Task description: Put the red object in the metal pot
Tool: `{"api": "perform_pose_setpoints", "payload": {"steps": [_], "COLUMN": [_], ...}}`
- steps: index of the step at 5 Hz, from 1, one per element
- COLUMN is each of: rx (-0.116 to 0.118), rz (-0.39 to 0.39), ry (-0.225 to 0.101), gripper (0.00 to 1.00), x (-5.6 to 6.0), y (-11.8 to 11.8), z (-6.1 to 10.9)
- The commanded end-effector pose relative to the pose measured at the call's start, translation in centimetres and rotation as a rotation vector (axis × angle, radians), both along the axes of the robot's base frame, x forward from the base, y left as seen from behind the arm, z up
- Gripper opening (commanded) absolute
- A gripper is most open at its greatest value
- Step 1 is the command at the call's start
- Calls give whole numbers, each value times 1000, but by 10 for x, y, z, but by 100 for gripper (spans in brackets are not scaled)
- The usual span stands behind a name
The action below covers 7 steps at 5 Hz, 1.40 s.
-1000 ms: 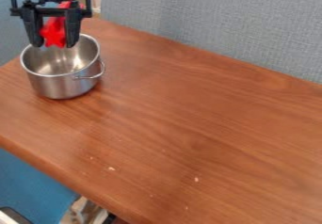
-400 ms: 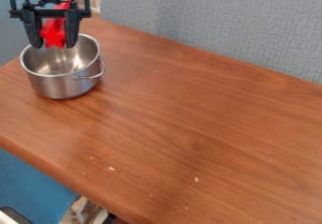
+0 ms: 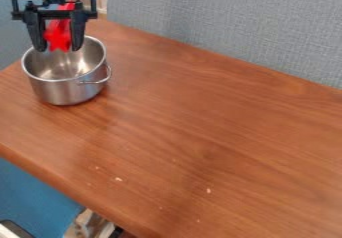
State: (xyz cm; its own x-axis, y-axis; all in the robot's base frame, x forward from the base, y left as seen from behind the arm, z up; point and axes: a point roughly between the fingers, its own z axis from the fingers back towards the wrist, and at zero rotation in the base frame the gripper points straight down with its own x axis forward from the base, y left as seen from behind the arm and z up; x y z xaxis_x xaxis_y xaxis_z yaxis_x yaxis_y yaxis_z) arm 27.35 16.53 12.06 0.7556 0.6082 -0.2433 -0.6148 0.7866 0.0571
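The red block's lower end is inside the pot's rim, so my gripper should open now and the block would stay in the metal pot [image 3: 64, 74].
At the table's far left stands the metal pot [image 3: 64, 74], round and shiny, with a small handle on its right side. Directly above its back rim hangs my black gripper [image 3: 56, 40], pointing down and shut on the red object [image 3: 56, 30]. The red block is held upright between the fingers, its lower end at or just inside the pot's opening. Whether it touches the pot I cannot tell.
The brown wooden table [image 3: 201, 122] stretches to the right and toward the front edge. A blue-grey wall [image 3: 227, 17] runs behind it. The table's left edge lies close to the pot.
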Motion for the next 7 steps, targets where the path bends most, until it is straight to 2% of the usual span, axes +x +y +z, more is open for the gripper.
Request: {"api": "perform_pose_setpoints", "payload": {"steps": [1,3,4,7], "rx": [35,35,38,46], "rz": [29,59,56,52], "ry": [-58,-55,-56,-69], "gripper": [0,0,100,100], "x": [3,5,6,11], "y": [8,11,11,16], "z": [18,17,17,18]}}
